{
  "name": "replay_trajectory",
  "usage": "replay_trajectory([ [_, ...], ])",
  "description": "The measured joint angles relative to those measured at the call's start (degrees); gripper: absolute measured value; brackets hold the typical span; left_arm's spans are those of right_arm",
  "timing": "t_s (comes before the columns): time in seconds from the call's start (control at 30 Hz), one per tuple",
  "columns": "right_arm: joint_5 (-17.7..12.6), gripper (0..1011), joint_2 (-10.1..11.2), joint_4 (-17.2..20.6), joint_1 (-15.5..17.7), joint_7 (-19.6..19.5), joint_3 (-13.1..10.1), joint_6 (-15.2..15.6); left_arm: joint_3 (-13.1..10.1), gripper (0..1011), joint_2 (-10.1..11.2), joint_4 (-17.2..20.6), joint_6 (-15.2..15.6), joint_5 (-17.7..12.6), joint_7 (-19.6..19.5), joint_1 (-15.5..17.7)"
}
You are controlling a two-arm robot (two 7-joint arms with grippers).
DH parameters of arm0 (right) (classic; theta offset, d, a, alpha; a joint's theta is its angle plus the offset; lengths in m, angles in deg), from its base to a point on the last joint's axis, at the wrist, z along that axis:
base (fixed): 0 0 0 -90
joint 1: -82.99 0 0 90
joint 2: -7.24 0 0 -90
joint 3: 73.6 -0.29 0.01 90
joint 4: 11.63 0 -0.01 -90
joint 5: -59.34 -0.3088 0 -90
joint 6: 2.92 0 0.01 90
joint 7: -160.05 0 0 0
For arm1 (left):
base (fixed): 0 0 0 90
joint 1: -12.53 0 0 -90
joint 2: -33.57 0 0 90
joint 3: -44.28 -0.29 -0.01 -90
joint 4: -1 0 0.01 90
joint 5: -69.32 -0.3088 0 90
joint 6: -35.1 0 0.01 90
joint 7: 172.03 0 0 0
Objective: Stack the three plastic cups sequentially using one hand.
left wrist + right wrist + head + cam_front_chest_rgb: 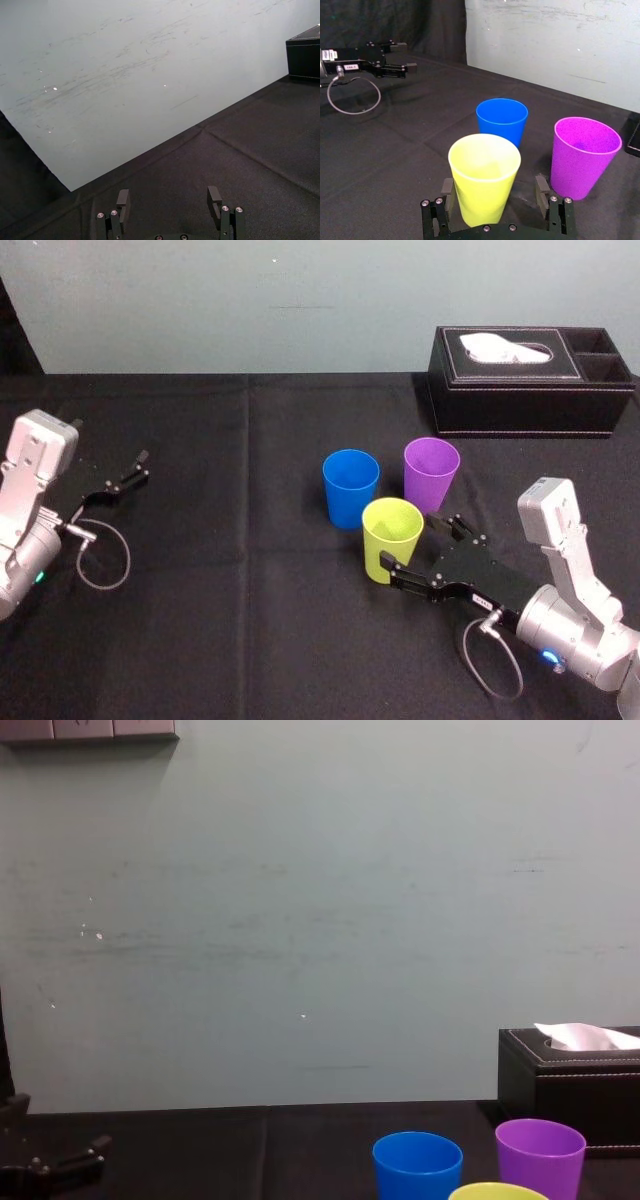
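Note:
My right gripper grabs the yellow-green cup's outer side (484,197) next. Then my right gripper stacks the yellow-green cup into the blue cup (503,119).
Three plastic cups stand upright and close together on the black cloth: the blue cup (350,488) (501,120) (417,1165), the purple cup (431,475) (584,155) (540,1155) to its right, and the yellow-green cup (391,538) (484,177) (498,1192) nearest me. My right gripper (425,548) (494,187) is open with a finger on each side of the yellow-green cup's lower half; a gap shows on at least one side. My left gripper (125,480) (168,200) rests open and empty at the far left.
A black tissue box (530,380) (570,1070) stands at the back right, behind the purple cup. A grey cable loop (105,560) lies by the left arm. The wall runs along the table's far edge. Bare black cloth lies between the cups and the left arm.

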Motion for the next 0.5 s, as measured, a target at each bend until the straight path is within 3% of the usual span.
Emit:
replay_trajectory([
  [0.5, 0.53, 1003, -2.47, -1.04, -0.61, 3.07, -0.66, 0.26, 0.00, 1011, 0.00, 0.00, 0.00, 0.00, 0.00, 0.00],
])
